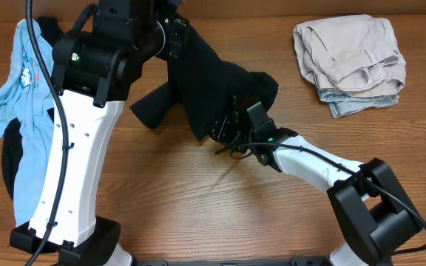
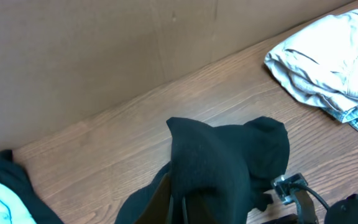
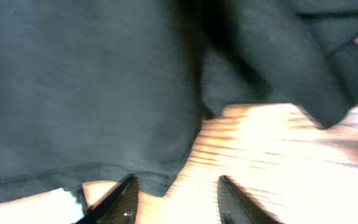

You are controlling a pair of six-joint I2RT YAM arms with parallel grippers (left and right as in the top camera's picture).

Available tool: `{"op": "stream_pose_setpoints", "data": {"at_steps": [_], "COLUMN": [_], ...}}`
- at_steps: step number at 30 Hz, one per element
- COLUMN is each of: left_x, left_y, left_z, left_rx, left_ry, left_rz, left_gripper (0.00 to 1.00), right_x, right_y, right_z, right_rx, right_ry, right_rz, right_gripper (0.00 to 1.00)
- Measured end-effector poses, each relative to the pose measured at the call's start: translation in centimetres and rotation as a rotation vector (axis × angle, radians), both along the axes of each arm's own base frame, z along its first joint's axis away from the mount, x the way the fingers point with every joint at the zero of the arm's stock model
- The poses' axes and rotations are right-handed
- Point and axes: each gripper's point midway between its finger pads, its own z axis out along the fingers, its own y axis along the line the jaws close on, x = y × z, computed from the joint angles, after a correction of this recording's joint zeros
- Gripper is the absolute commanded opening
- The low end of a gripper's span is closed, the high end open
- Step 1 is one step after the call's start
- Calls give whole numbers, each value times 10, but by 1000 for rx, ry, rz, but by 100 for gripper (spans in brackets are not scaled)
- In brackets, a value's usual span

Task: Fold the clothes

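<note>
The black shirt (image 1: 198, 74) needs to be stretched for folding, so my right gripper should next grab its hem corner (image 1: 201, 135), away from where my left gripper holds it.
A black shirt (image 1: 198, 74) hangs bunched from my left gripper (image 2: 177, 202), which is shut on its cloth and holds it above the table; the fingers are mostly buried in fabric. The shirt's lower part drapes onto the wood. My right gripper (image 1: 231, 129) sits low at the shirt's front hem. In the right wrist view its jaws (image 3: 178, 178) stand apart, and a corner of the black hem (image 3: 166, 168) reaches between them without being pinched. A light blue printed T-shirt (image 1: 28, 74) lies at the far left over another black garment (image 1: 9, 162).
Folded beige and pale denim pieces (image 1: 350, 55) are stacked at the back right. A brown cardboard wall (image 2: 104, 50) runs along the table's far edge. The left arm's white body (image 1: 72, 162) stands over the left half of the table.
</note>
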Motion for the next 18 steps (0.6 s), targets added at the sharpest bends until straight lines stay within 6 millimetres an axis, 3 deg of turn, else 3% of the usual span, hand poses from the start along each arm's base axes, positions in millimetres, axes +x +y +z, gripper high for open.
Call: {"op": "stream_pose_setpoints", "data": {"at_steps": [6, 13, 15, 18], "left_x": [0, 0, 0, 0], "left_y": [0, 0, 0, 0], "left_z": [0, 0, 0, 0], "left_rx": [-1, -13, -16, -16], "left_ry": [-1, 4, 4, 4], "left_rz": [0, 14, 16, 16], "left_gripper": [4, 4, 4, 4], "right_x": [10, 31, 33, 34], "right_y": [-3, 23, 29, 33], "right_z": [-7, -11, -11, -9], "right_rx": [-9, 83, 100, 118], "right_ry": [-7, -98, -115, -123], "right_rz": [-65, -88, -83, -87], "right_gripper": [60, 60, 52, 32]}}
